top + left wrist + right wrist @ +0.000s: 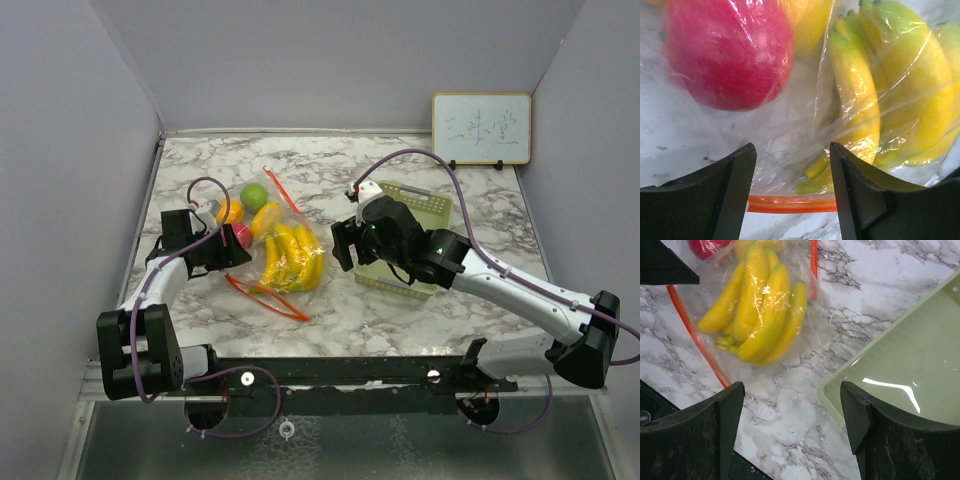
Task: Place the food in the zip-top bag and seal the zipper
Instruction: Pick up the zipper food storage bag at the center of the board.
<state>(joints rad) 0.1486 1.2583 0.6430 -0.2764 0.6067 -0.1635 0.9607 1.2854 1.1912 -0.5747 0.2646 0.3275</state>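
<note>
My left gripper grabs the zip-top bag's clear plastic (pixel 791 187) beside the orange zipper (pixel 265 297) next, lifting that edge so my right gripper reaches it for sealing.
A clear zip-top bag (pixel 290 275) with an orange zipper (pixel 265 297) lies left of the table's middle, with several yellow bananas (pixel 288 258) inside. A red-pink fruit (pixel 241 235), an orange (pixel 232 212), a small yellow piece (pixel 265 217) and a green apple (pixel 254 196) sit at its far left end; I cannot tell which are inside. My left gripper (pixel 225 252) is open at the bag's left side. In its wrist view the zipper strip (pixel 790 203) lies between its fingers (pixel 725 195), with the red fruit (pixel 727 50) and bananas (pixel 860 95) behind plastic. My right gripper (pixel 792 430) is open and empty over bare marble, between the bananas (pixel 760 310) and the tray.
A pale green mesh tray (pixel 425 205) lies right of the bag, partly under my right arm; its corner shows in the right wrist view (pixel 905 370). A small whiteboard (pixel 481 128) leans on the back wall. Grey walls close in three sides.
</note>
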